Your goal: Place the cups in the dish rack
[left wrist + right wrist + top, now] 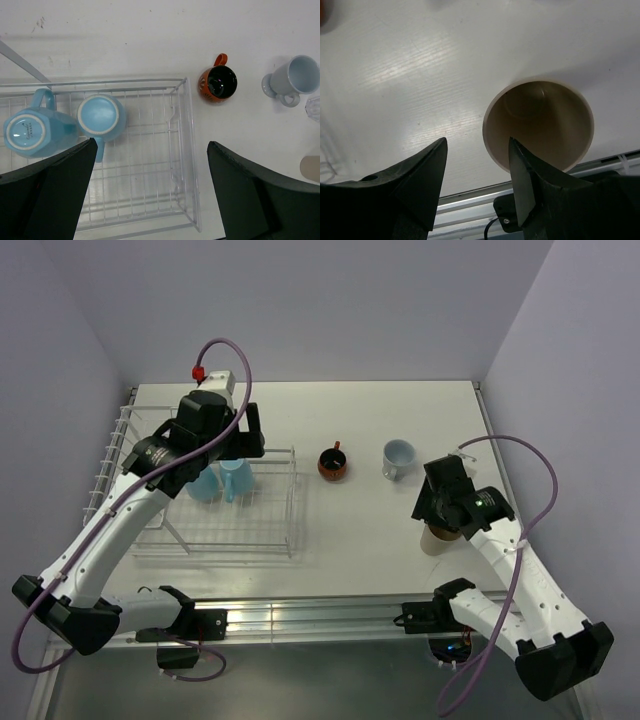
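Observation:
My right gripper needs to pass the cream mug to my left gripper for the dish rack, so it should next grab it by the mug's side (pixel 495 161) at its rim (pixel 485 140).
The white wire dish rack (pixel 270 540) stands on the left of the table. Two light blue mugs (pixel 205 486) (pixel 238 478) sit in it side by side; the left wrist view shows one bottom-up (pixel 27 131) and the other (pixel 101 116) beside it. My left gripper (pixel 232 452) hangs open and empty above the rack (pixel 150 195). A red-orange mug (pixel 333 463) (pixel 218 84) and a third light blue mug (pixel 398 460) (pixel 295 77) stand upright on the table. My right gripper (pixel 441 520) (pixel 477 175) is open, straddling the left wall of the upright cream mug (pixel 437 540) (pixel 540 122).
A metal rail (pixel 320 615) runs along the table's near edge, close in front of the cream mug. Purple cables (pixel 525 455) loop above both arms. Walls close the table at the back and sides. The rack's raised end (pixel 110 455) is at the far left.

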Controlling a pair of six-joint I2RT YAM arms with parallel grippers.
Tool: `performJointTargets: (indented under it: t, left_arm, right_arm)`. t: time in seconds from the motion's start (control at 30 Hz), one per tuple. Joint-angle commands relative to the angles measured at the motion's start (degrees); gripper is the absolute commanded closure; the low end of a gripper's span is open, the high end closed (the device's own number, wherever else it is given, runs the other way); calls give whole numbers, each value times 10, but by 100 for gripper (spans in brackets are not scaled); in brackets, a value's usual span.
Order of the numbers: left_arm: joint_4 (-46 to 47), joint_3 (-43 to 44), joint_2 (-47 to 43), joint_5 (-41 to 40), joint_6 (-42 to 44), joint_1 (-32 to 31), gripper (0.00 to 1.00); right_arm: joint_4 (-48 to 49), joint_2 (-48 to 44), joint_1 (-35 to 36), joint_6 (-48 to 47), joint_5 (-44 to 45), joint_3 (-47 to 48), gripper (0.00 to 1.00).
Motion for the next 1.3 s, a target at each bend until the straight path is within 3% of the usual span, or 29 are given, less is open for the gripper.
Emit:
performJointTargets:
  t: [0.0, 0.63, 0.73, 0.77, 0.83, 0.93, 1.03, 1.27]
  left_arm:
    - [23, -7, -14, 7, -1, -2, 1]
    - [20, -16, -17, 10, -3, -2, 1]
    - [22, -19, -18, 11, -4, -1, 1]
    - [23, -21, -19, 13, -4, -2, 1]
    - [24, -25, -19, 16, -5, -2, 1]
    - [26, -28, -22, 19, -8, -1, 1]
    - [38, -28, -31, 41, -10, -1, 1]
    - [106, -28, -53, 170, -25, 4, 1]
  right_arm:
    - [15, 8, -5, 30, 11, -10, 41]
    - [94, 67, -32, 68, 0, -71, 55]
    - [107, 74, -35, 67, -9, -81, 66]
    - [110, 76, -35, 61, -14, -85, 81]
    - [114, 78, -37, 58, -20, -83, 98]
    - [109, 64, -37, 38, -35, -63, 100]
    - [101, 30, -37, 14, -81, -21, 100]
    - [165, 17, -36, 6, -350, 130, 100]
